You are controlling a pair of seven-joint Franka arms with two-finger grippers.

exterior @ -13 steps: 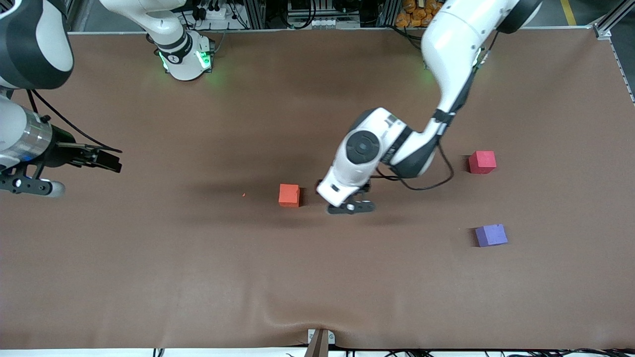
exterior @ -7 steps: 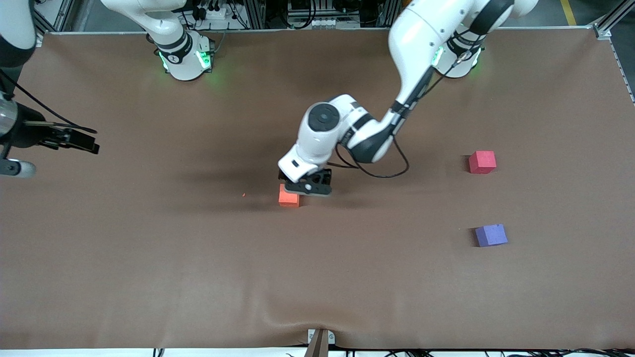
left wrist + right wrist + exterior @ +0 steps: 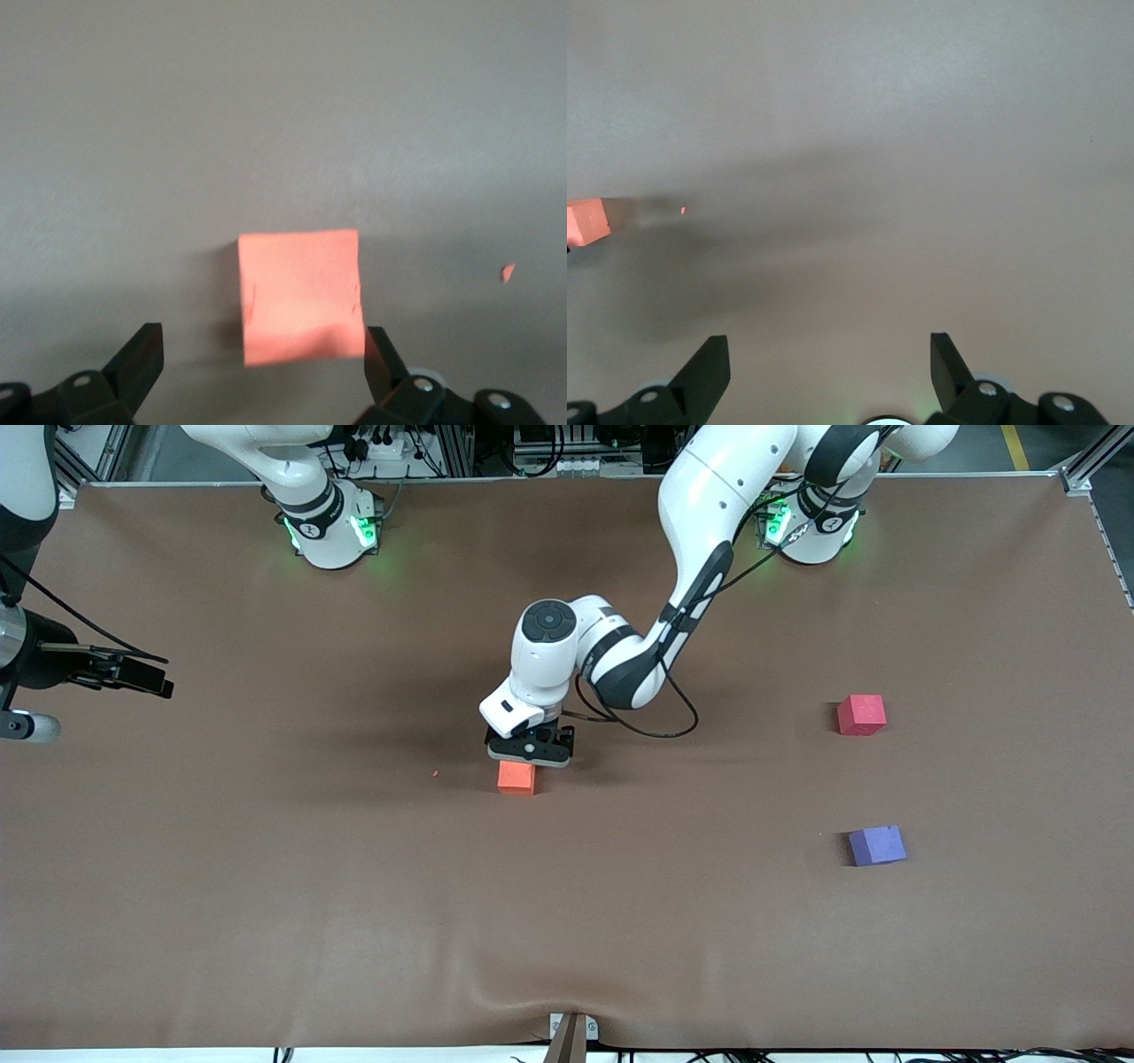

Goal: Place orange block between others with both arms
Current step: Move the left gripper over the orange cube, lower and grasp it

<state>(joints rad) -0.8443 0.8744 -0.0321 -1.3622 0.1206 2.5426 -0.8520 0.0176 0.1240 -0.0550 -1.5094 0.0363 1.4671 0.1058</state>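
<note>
My left gripper lowers toward the orange block's middle next, before it closes on the block. In the left wrist view, its fingers are above the block, off the block's middle.
The orange block (image 3: pixel 516 778) lies on the brown mat near the table's middle. My left gripper (image 3: pixel 530 751) hovers low over the block's edge, open. In the left wrist view the block (image 3: pixel 299 297) sits just ahead of the left gripper (image 3: pixel 263 359), close to one fingertip (image 3: pixel 381 354) and clear of the other. The others stand toward the left arm's end: the pinkish-red cube (image 3: pixel 861 715), and the purple cube (image 3: pixel 877 845) nearer the camera. My right gripper (image 3: pixel 124 673) hangs open and empty over the right arm's end; its view shows the gripper (image 3: pixel 830 354) over bare mat and the block's corner (image 3: pixel 586 221).
A tiny orange crumb (image 3: pixel 435 773) lies on the mat beside the orange block, toward the right arm's end. The brown mat (image 3: pixel 567 921) has a wrinkle at its front edge by a metal bracket (image 3: pixel 571 1032).
The left arm has swung from beside the orange block toward the right arm's end and now hovers over the block. The right arm has drawn back toward the table's edge.
</note>
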